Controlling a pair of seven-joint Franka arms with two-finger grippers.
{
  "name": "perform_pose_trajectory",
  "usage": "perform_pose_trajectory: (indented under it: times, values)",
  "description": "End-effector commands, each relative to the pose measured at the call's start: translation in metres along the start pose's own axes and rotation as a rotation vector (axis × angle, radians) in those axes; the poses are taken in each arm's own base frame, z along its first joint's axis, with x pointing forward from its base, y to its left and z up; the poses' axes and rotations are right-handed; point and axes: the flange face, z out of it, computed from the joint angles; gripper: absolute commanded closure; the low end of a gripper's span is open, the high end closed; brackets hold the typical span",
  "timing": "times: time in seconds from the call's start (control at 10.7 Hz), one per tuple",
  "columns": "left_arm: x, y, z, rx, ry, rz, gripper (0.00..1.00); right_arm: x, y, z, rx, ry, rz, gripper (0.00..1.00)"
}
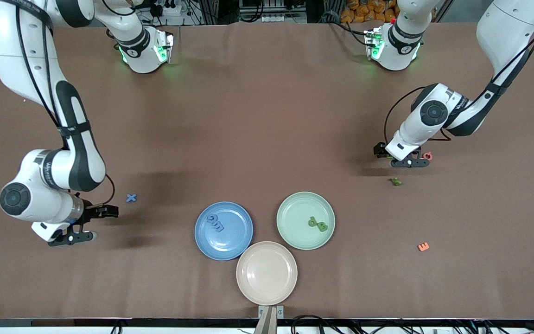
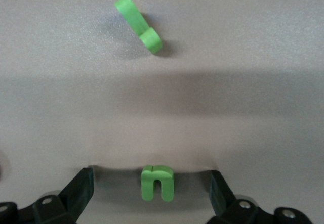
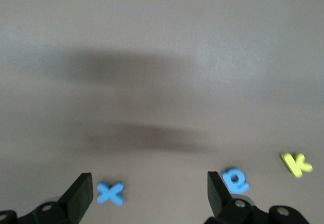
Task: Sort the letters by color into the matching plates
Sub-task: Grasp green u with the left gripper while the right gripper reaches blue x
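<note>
I should close my left gripper on the green letter n (image 2: 157,171) now. My fingers meet their shadow on both sides and are level with the n, so they would hold it if I closed now.
My left gripper (image 1: 408,162) is open and low over the table at the left arm's end. A green letter n (image 2: 157,182) stands between its fingers, touching neither. A second green letter (image 2: 139,23) (image 1: 396,181) lies apart from it. My right gripper (image 1: 73,237) hangs open at the right arm's end, over a blue x (image 3: 110,192) (image 1: 131,198) that lies close to one finger. A blue round letter (image 3: 235,180) and a yellow k (image 3: 296,164) lie beside it. The blue plate (image 1: 235,242) holds two blue letters (image 1: 215,221). The green plate (image 1: 295,208) holds two green letters (image 1: 318,224). The beige plate (image 1: 267,273) is bare.
A pink letter (image 1: 428,156) lies right beside the left gripper. An orange E (image 1: 423,247) lies nearer the front camera, toward the left arm's end. The three plates cluster near the table's front edge, mid-table.
</note>
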Motion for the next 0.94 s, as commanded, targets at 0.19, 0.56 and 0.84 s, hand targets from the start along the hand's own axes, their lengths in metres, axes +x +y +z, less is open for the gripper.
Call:
perform_pose_trajectory:
  times: [0.19, 0.56, 0.84]
  values:
    - [0.003, -0.002, 0.0, -0.008, 0.02, -0.054, 1.0, -0.054, 0.0, -0.061, 0.037, -0.016, 0.059, 0.0]
    - [0.002, 0.004, -0.001, -0.007, 0.02, -0.058, 1.0, -0.101, -0.003, -0.047, 0.04, 0.03, 0.079, 0.0]
    - [0.012, 0.013, -0.018, -0.009, 0.063, -0.109, 1.0, -0.099, -0.027, -0.023, 0.034, 0.061, 0.138, 0.0]
